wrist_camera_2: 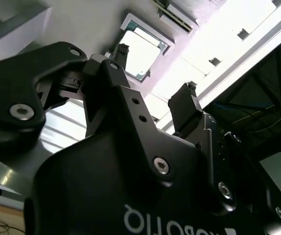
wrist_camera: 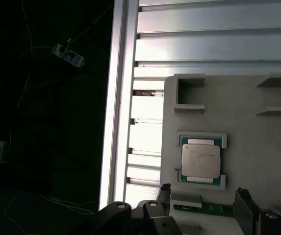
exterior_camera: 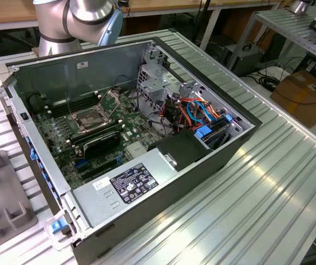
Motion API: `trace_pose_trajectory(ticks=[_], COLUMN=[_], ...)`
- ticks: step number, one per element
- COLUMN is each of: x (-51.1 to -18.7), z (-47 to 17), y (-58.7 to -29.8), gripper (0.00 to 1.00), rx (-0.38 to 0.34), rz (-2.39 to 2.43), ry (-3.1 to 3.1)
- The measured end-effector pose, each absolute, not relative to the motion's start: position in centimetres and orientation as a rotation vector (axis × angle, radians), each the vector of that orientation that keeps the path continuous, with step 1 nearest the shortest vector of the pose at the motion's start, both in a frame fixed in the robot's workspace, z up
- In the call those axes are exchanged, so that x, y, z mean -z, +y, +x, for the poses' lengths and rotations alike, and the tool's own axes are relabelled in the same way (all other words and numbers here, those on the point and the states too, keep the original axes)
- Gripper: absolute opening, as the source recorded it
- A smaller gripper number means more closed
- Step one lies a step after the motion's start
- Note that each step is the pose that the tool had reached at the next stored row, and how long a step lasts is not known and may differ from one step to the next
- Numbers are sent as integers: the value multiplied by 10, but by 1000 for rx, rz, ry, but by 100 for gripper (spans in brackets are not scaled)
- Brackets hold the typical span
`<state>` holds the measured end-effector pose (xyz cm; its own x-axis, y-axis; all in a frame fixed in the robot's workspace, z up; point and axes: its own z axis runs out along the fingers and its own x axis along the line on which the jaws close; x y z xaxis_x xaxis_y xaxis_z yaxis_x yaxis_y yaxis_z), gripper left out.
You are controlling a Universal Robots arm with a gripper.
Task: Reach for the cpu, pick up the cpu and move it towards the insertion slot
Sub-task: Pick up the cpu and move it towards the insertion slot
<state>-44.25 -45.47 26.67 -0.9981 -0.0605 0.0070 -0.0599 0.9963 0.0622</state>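
I should next grab the cpu by its open side edges between the nest's raised sides, as those hug both ends of the cpu [wrist_camera: 200, 160].
The cpu [wrist_camera: 200, 160] is a pale silver square chip lying flat in a shallow raised nest on a grey fixture plate [wrist_camera: 258, 122]; it also shows in the second wrist view as the cpu [wrist_camera_2: 139, 53]. My gripper [wrist_camera: 204, 198] hovers above the plate just to one side of the chip, open, with nothing between its black fingertips [wrist_camera: 242, 198]. In the second wrist view the gripper [wrist_camera_2: 157, 67] stands spread the same way. The insertion slot [exterior_camera: 90, 117] is the metal-framed socket on the board inside the open case, its bracket [exterior_camera: 109, 99] hinged up. The arm [exterior_camera: 72, 19] stands behind the case.
The open computer case [exterior_camera: 213, 165] lies on a ribbed metal table [exterior_camera: 268, 193]. A power supply [exterior_camera: 127, 185] and a cabled drive cage [exterior_camera: 202, 113] flank the board. Grey fixture blocks [exterior_camera: 3, 193] sit at the exterior view's left. The table edge [wrist_camera: 114, 107] drops to dark floor.
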Motion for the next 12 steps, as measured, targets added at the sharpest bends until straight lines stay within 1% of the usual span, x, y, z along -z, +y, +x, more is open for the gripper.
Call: trace_pose_trajectory(ticks=[5, 10, 12], x=[-260, -255, -247], z=[-442, -442, -442], y=[-446, -445, -443], gripper=[62, 62, 62], rx=[60, 51, 38], rz=[82, 79, 80], ry=[-3131, -3131, -3131])
